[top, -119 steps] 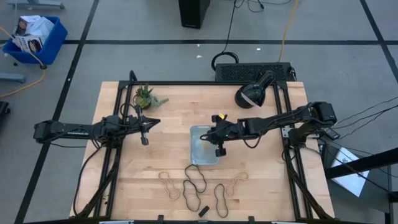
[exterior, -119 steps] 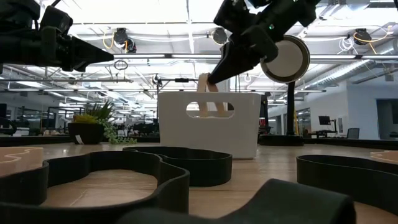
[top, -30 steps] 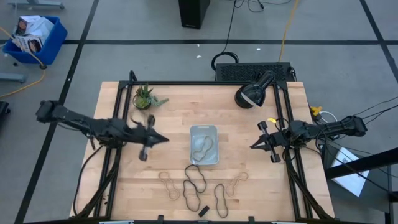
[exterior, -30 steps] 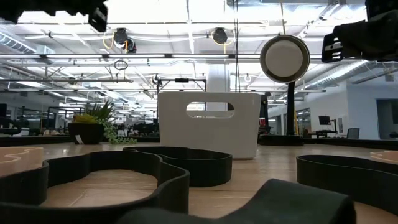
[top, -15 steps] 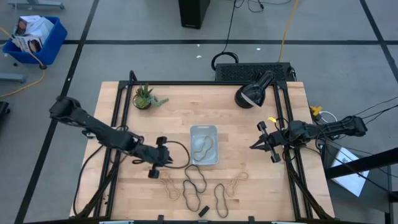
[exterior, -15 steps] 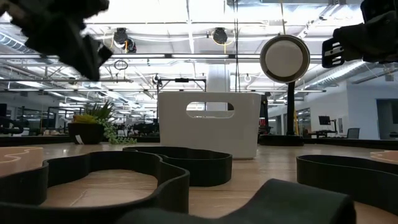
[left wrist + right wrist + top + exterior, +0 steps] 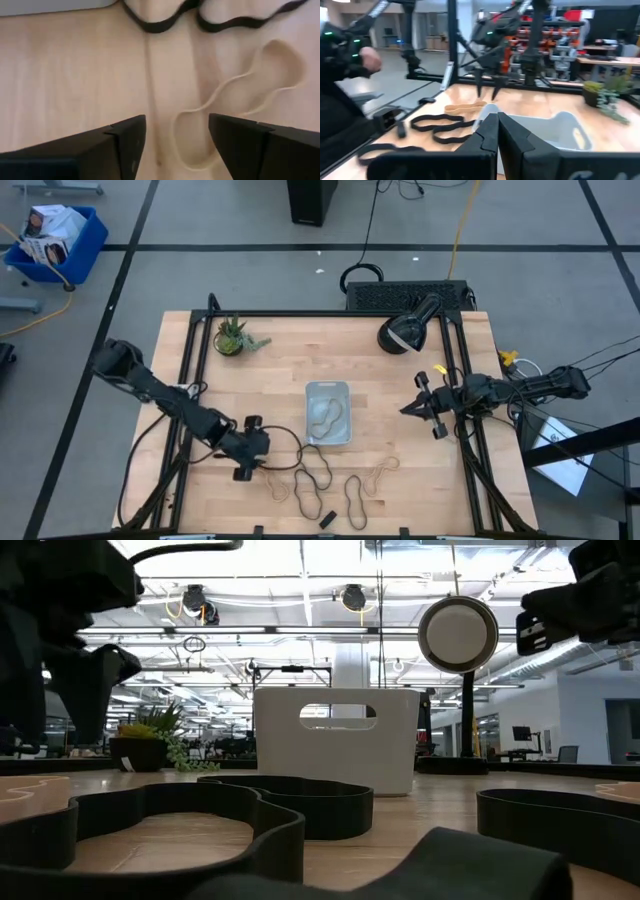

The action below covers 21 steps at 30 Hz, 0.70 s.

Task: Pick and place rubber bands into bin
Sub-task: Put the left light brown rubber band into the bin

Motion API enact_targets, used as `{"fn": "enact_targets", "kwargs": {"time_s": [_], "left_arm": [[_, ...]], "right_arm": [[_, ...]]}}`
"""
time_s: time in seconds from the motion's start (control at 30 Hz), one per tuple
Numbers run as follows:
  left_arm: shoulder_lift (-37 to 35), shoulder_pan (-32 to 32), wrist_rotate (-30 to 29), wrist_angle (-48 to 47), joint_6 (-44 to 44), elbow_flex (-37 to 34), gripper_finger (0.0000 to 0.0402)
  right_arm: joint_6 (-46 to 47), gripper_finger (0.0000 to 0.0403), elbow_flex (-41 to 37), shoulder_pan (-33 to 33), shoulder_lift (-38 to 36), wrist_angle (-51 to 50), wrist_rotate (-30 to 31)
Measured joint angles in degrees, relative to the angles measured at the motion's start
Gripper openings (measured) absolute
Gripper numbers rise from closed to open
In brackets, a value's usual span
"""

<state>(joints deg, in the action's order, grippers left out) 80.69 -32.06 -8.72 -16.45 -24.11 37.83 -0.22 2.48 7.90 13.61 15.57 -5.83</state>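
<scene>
I should have my left gripper grip the tan rubber band by its rounded end [image 7: 265,471] next. Then it can place the band into the bin [image 7: 312,402].
Several rubber bands lie flat near the table's near edge: a tan one [image 7: 272,480], a black one [image 7: 315,468], another black one [image 7: 355,498] and a tan one [image 7: 381,473]. The bin [image 7: 312,402] stands mid-table with a tan band [image 7: 324,418] lying in it. My left gripper [image 7: 255,460] points down, open, just above the near-left tan band [image 7: 235,102], one finger on either side of its end, touching nothing. My right gripper [image 7: 408,409] hangs shut to the right of the bin [image 7: 555,127], holding nothing.
A small potted plant [image 7: 232,337] stands at the far left and a round black lamp [image 7: 405,330] at the far right. A small black block [image 7: 327,518] lies by the near edge. A blue crate [image 7: 50,242] is on the floor beyond the table.
My left gripper has swung from left of the bin toward the table's near edge and down. It has tipped from level to pointing down over the near-left tan rubber band. The rubber bands and the bin have not moved.
</scene>
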Motion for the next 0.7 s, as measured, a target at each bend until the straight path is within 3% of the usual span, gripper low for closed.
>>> {"fn": "enact_targets", "kwargs": {"time_s": [0.43,0.57,0.7], "left_arm": [[8.78,-0.46,-0.75,0.50,-3.26,-0.67,0.0183],[9.21,-0.50,-0.68,0.82,-2.51,-0.66,0.0146],[9.29,-0.45,0.73,3.14,1.04,-0.81,0.0079]], "right_arm": [[0.01,0.0000,-0.02,0.00,0.00,0.09,1.56],[0.01,0.0000,-0.01,0.00,0.00,0.09,1.54],[0.01,0.0000,-0.02,0.00,0.00,0.11,1.54]]}}
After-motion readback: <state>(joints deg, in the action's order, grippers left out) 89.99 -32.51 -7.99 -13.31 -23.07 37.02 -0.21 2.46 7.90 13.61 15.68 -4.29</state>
